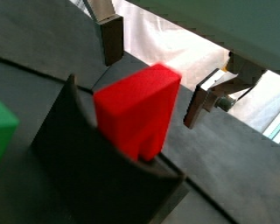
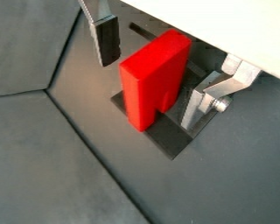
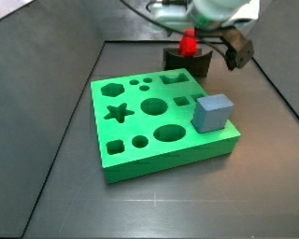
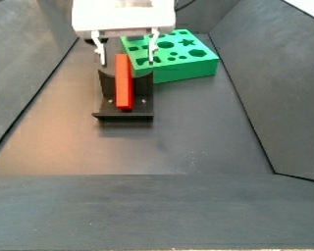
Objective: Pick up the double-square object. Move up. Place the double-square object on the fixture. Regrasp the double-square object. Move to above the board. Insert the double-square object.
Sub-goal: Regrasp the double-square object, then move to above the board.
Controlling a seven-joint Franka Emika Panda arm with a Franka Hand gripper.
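Next, my gripper grabs the double-square object by its upper end (image 3: 189, 37), which keeps its lower end free to go into the board (image 3: 164, 161).
The red double-square object (image 1: 136, 109) (image 2: 152, 80) stands upright, leaning against the dark fixture (image 1: 84, 171) (image 4: 125, 108). My gripper (image 2: 154, 72) (image 4: 123, 57) is open and straddles the block's upper part. One finger (image 2: 108, 39) stands on one side and the other finger (image 2: 199, 105) on the opposite side, each with a gap to the red plastic. In a side view the red block (image 3: 187, 41) rises from the fixture (image 3: 187, 63) just behind the green board (image 3: 164, 161), under the gripper.
A grey-blue cube (image 3: 212, 113) sits on the board's right side, near the square holes. The board (image 4: 188, 69) lies right of the fixture in a side view. Sloping dark walls (image 4: 42, 69) enclose the floor on both sides.
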